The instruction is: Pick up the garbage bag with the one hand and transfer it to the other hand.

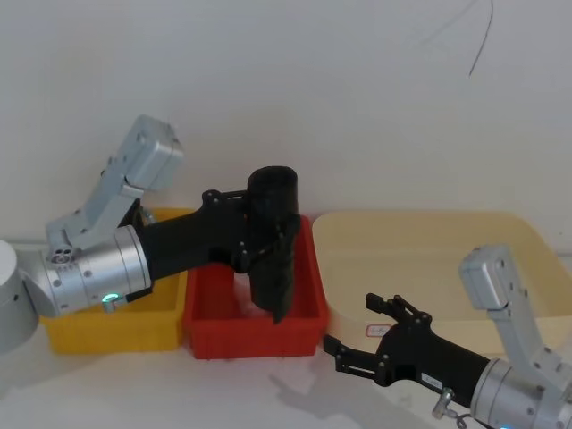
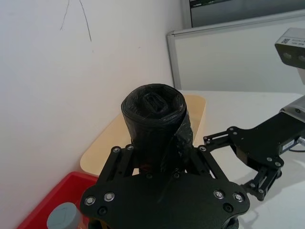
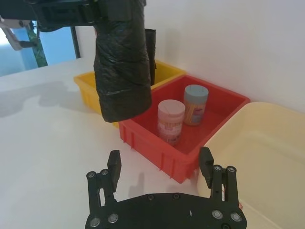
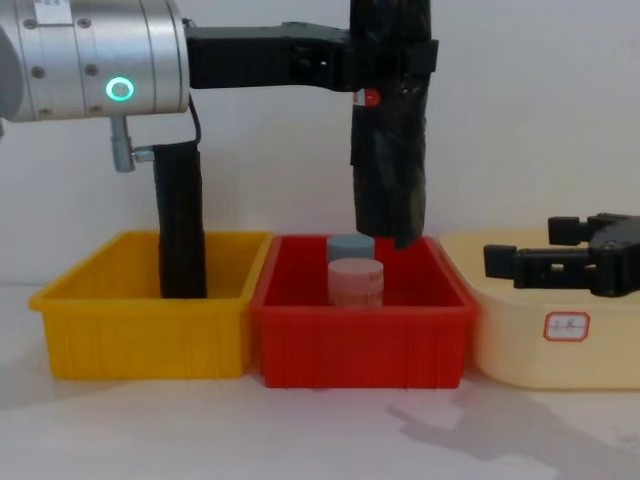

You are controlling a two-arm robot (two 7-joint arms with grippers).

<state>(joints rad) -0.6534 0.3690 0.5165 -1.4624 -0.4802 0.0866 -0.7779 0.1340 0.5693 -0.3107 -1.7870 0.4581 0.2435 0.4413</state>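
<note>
The right gripper grabs the black roll by its lower part [image 4: 390, 195] next, to take the garbage bag [image 4: 390, 150] over from the left gripper.
The garbage bag [image 1: 271, 239] [image 4: 390, 150] [image 3: 121, 67] is a thick roll of crinkled black plastic with a small red dot. It hangs nearly upright over the red bin [image 1: 255, 337], its lower end well above the rim. My left gripper [image 1: 259, 228] [image 4: 385, 55] [image 2: 159, 152] is shut on the roll near its top. My right gripper [image 1: 353, 323] [image 4: 520, 248] [image 3: 160, 160] is open and holds nothing. It hovers low in front of the beige tub [image 1: 429, 241], to the right of the roll and apart from it.
In the red bin [image 3: 157, 143] stand a pink jar [image 3: 170, 119] and a blue-lidded jar [image 3: 195, 102]. A slimmer black roll [image 4: 180, 220] stands in the yellow bin [image 4: 140, 330] at the left. The beige tub [image 4: 540, 340] carries a small label. A white wall is behind.
</note>
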